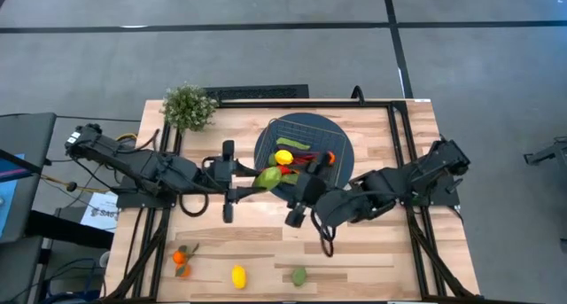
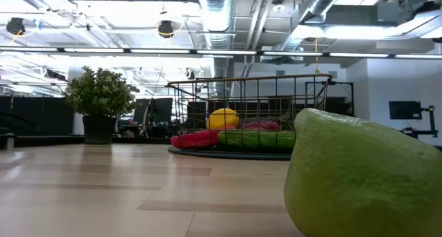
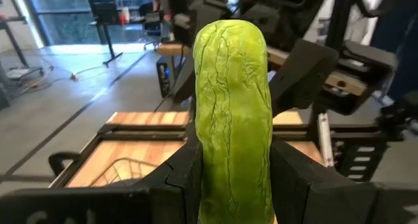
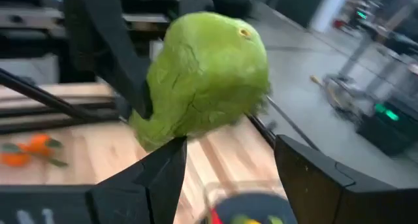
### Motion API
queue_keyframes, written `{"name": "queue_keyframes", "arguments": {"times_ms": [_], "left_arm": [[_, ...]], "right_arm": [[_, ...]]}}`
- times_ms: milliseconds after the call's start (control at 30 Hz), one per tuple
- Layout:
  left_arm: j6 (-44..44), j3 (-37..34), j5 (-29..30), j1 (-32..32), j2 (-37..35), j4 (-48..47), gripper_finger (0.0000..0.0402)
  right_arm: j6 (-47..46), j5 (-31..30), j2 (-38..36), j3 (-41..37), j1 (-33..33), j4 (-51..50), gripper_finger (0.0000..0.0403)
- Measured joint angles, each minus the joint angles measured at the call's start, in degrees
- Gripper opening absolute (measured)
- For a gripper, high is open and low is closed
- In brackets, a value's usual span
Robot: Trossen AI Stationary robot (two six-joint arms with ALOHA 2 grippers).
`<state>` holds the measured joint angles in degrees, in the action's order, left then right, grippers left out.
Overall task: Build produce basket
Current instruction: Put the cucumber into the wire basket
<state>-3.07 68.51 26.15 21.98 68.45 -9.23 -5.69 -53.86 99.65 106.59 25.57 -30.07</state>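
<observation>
The right gripper grabs the light-green cucumber by its loose end next, to pass the cucumber on into the basket.
My left gripper is shut on a long, wrinkled, light-green cucumber, held above the table just left of the basket. The wire basket stands on a round dark mat and holds a lemon, a red pepper and a dark cucumber. My right gripper is open. It faces the held cucumber's free end, and I cannot tell whether its fingers touch it. My left gripper pinches the held cucumber's near end between its two fingers. The fingers come level from the table's left and lie along the held cucumber. Most of its length sticks out past the fingertips toward the right arm, lifted clear of the table.
Near the front edge lie small oranges, a lemon and a green fruit; the green fruit fills the low view's right foreground. A bushy potted plant stands at the far left. Bare wood lies between them.
</observation>
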Motion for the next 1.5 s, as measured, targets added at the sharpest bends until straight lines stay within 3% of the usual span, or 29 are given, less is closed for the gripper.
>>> {"name": "queue_keyframes", "arguments": {"times_ms": [133,667,900,1133,1500], "left_arm": [[0.0,0.2,-0.6,0.2,-0.2,0.5,0.0111],[1.0,-0.2,1.3,0.5,0.3,-1.5,0.0111],[0.9,-0.2,1.6,0.5,0.2,-0.9,0.0111],[1.3,-0.1,1.3,0.5,0.2,-0.5,0.0111],[1.4,-0.1,1.2,0.5,0.2,-0.6,0.0111]], "right_arm": [[4.9,2.4,-0.6,0.0,-0.3,4.8,0.0255],[1.9,11.6,-6.0,0.3,3.4,3.3,0.0255],[-3.4,8.7,-7.2,0.1,5.4,-5.2,0.0255],[-11.0,7.5,-5.7,0.1,2.4,-13.3,0.0255],[1.2,19.2,-3.9,0.1,-4.1,1.5,0.0255]]}}
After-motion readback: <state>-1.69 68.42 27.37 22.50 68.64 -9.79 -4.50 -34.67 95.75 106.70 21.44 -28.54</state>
